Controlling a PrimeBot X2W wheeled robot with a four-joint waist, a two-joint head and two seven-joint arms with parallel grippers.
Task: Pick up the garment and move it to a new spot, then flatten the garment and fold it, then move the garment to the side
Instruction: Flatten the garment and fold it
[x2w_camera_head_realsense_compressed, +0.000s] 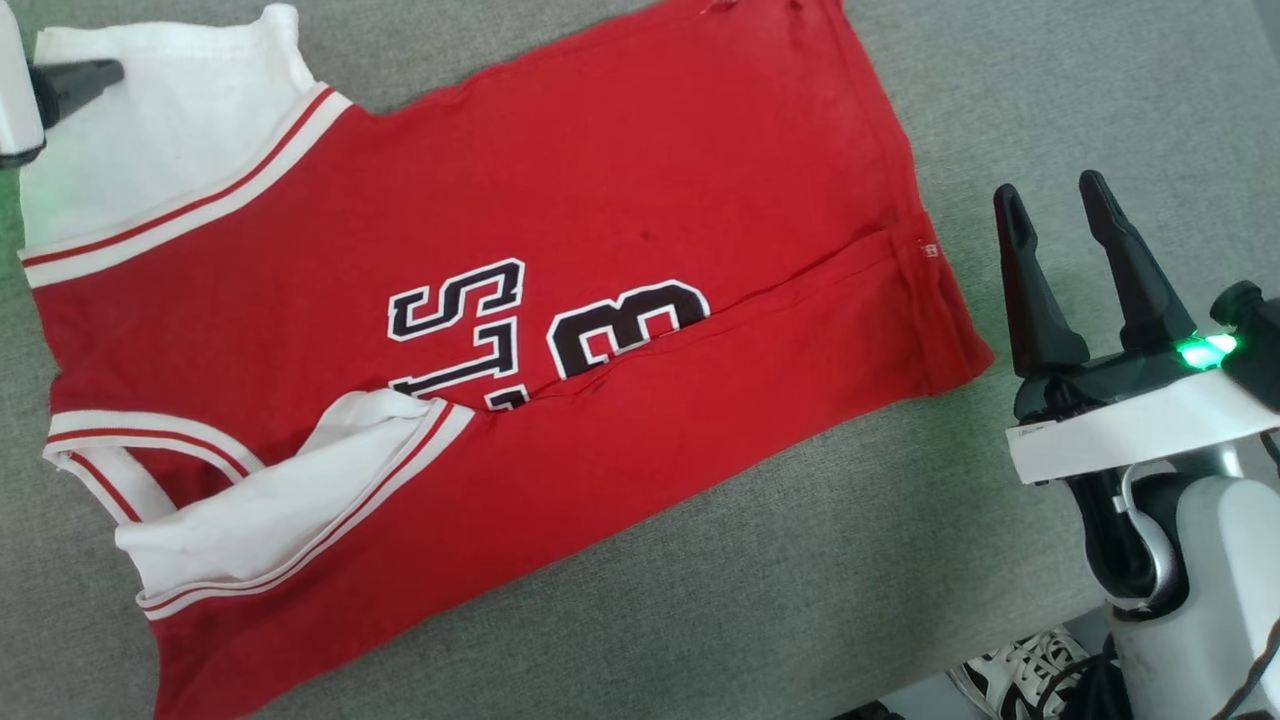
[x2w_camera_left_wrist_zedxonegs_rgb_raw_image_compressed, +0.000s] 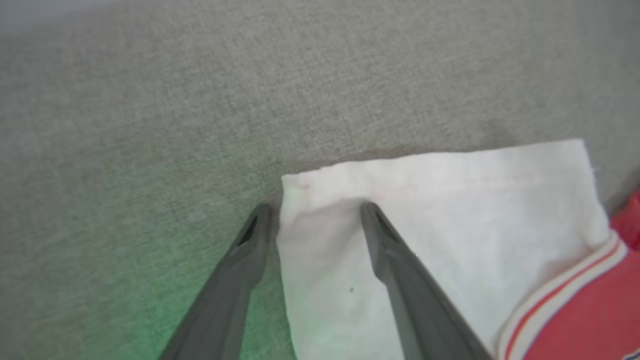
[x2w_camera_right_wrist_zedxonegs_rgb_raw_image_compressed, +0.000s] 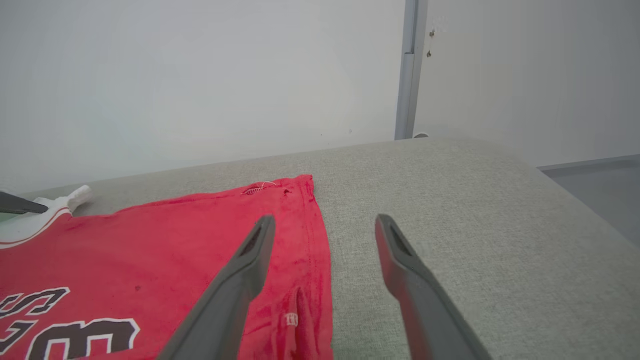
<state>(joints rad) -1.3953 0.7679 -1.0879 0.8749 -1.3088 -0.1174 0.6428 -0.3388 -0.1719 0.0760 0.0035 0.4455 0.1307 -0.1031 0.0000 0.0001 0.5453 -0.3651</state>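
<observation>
The red garment has to be flattened and folded, so my left gripper will take hold of it next by the corner of its white sleeve.
The garment (x2w_camera_head_realsense_compressed: 520, 330) lies spread on the grey fabric surface (x2w_camera_head_realsense_compressed: 1000, 90). It is red with black-and-white lettering, and its near side is folded up along a long crease. One white sleeve (x2w_camera_head_realsense_compressed: 170, 130) lies at the far left, another (x2w_camera_head_realsense_compressed: 270, 500) is folded over at the near left. My left gripper (x2w_camera_left_wrist_zedxonegs_rgb_raw_image_compressed: 314, 212) is open and straddles the corner of the far sleeve (x2w_camera_left_wrist_zedxonegs_rgb_raw_image_compressed: 450, 215), one finger on the white cloth and the other over the grey surface. It enters the head view at the top left (x2w_camera_head_realsense_compressed: 100, 78). My right gripper (x2w_camera_head_realsense_compressed: 1050, 215) stands open just right of the garment's hem (x2w_camera_right_wrist_zedxonegs_rgb_raw_image_compressed: 315, 240), holding nothing.
A white wall with a grey vertical pole (x2w_camera_right_wrist_zedxonegs_rgb_raw_image_compressed: 410, 70) rises behind the surface. The surface's right edge (x2w_camera_right_wrist_zedxonegs_rgb_raw_image_compressed: 575, 200) drops to the floor. A sneaker (x2w_camera_head_realsense_compressed: 1020, 670) lies on the floor at the lower right, beside my pale right forearm (x2w_camera_head_realsense_compressed: 1200, 560).
</observation>
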